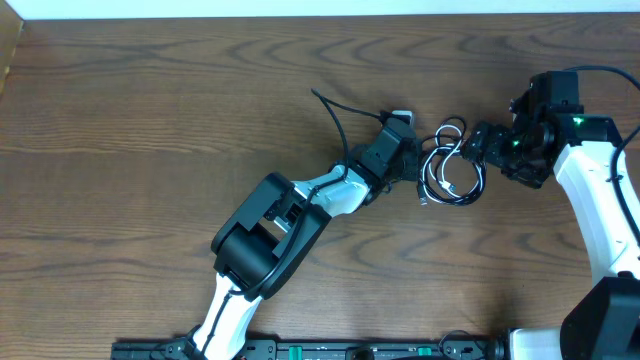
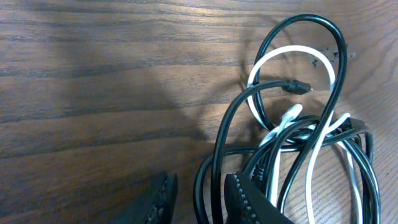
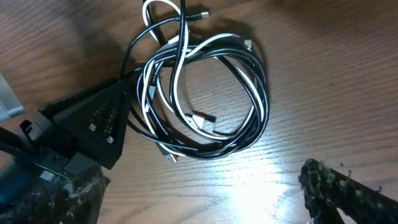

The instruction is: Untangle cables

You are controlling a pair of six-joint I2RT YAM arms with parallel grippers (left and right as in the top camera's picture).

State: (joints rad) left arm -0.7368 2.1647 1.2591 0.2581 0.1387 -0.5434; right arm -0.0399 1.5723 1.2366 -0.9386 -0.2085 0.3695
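I will close my left gripper on the black cord now. Parts of the cord run between the two fingers, so closing now would hold it.
The cables [image 1: 450,172] lie in one looped tangle of black and white cords at the table's middle right. In the left wrist view the cables [image 2: 298,124] fill the right half, with a white loop [image 2: 273,59] and a small black plug [image 2: 297,87] on top. My left gripper [image 1: 416,160] sits at the tangle's left edge. Its jaws [image 2: 202,202] stand narrowly apart around two black strands, with a gap on the left side. My right gripper [image 1: 480,148] hovers at the tangle's right edge. It is wide open [image 3: 199,199] over the edge of the coil [image 3: 199,99].
A thin black cord tail [image 1: 335,112] runs up and left from behind my left gripper. The left arm's bulky black link [image 1: 270,235] lies over the wooden table [image 1: 150,120]. The right arm's white link [image 1: 600,210] stands along the right side. The left gripper's black finger [image 3: 93,124] shows in the right wrist view.
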